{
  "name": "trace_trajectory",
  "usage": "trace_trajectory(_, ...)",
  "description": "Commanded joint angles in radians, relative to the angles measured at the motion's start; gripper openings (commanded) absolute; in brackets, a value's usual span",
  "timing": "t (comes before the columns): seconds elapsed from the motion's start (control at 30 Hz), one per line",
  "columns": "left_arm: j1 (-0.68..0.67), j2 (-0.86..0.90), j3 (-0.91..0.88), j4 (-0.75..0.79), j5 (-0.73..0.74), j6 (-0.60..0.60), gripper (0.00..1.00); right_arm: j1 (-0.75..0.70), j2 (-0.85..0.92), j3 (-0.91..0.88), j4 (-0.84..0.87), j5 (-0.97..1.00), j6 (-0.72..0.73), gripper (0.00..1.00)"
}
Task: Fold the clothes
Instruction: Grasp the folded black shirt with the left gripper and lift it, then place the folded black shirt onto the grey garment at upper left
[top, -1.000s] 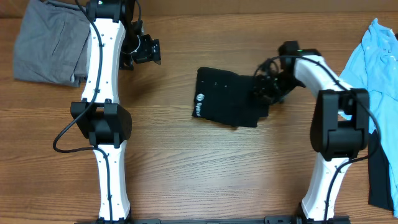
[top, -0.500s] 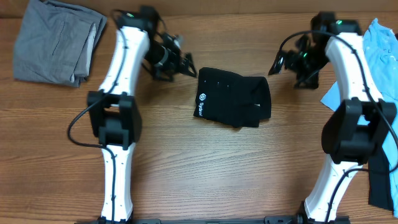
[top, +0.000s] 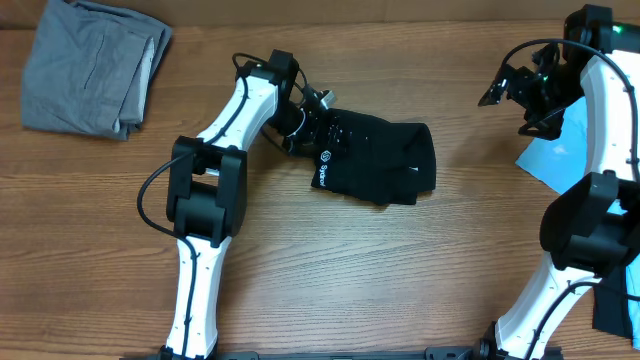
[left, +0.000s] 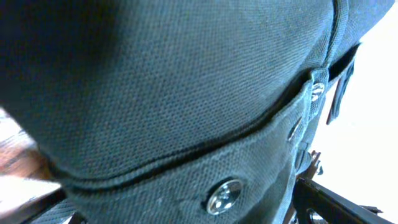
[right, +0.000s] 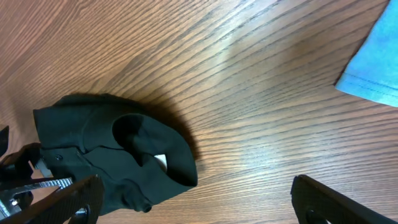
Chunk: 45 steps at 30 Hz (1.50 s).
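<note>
The folded black shirt is to be stacked on the grey garment, so the left gripper should grab it next by its buttoned corner near the white logo (top: 323, 170) (left: 214, 185).
A black shirt (top: 380, 160) lies folded into a small rectangle at mid-table, with a white logo (top: 323, 170) on its left edge. My left gripper (top: 318, 122) is down at the shirt's upper-left corner. Black cloth with metal buttons (left: 224, 194) fills the left wrist view. Only the finger (left: 323, 202) at the lower right shows, set far out to the side, so the jaws stand open. My right gripper (top: 512, 90) hangs open well right of the shirt, nothing between its fingers (right: 68, 199). In that view the shirt (right: 118, 149) lies at lower left.
A grey garment (top: 95, 65) lies folded at the back left corner. A light-blue shirt (top: 555, 155) lies at the right edge, partly behind the right arm, and its corner (right: 376, 68) shows in the right wrist view. Something dark (top: 605, 300) lies at the front right.
My right gripper let go of the black shirt's right edge, opened, and drew back to the far right. My left arm swung from near the grey garment to the shirt's upper-left corner.
</note>
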Motion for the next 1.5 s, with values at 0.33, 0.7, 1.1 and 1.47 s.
trace_trajectory(0.33, 0.026, 0.002, -0.036, 0.133, -0.24, -0.115, 0.04, 0.011, -0.012, 0.01, -0.008, 0.002, 0.003, 1.0)
trace_trajectory(0.7, 0.241, 0.002, 0.337, -0.037, -0.58, 0.039, 0.04, 0.011, -0.012, 0.004, -0.018, 0.002, 0.003, 1.0)
trace_trajectory(1.1, 0.402, 0.001, 0.682, -0.106, -0.756, 0.177, 0.04, 0.011, -0.012, 0.004, -0.02, 0.001, 0.011, 1.0)
trace_trajectory(1.47, 0.48, 0.001, 0.797, -0.081, -0.906, 0.177, 0.07, 0.011, -0.012, 0.004, -0.043, 0.001, 0.026, 1.0)
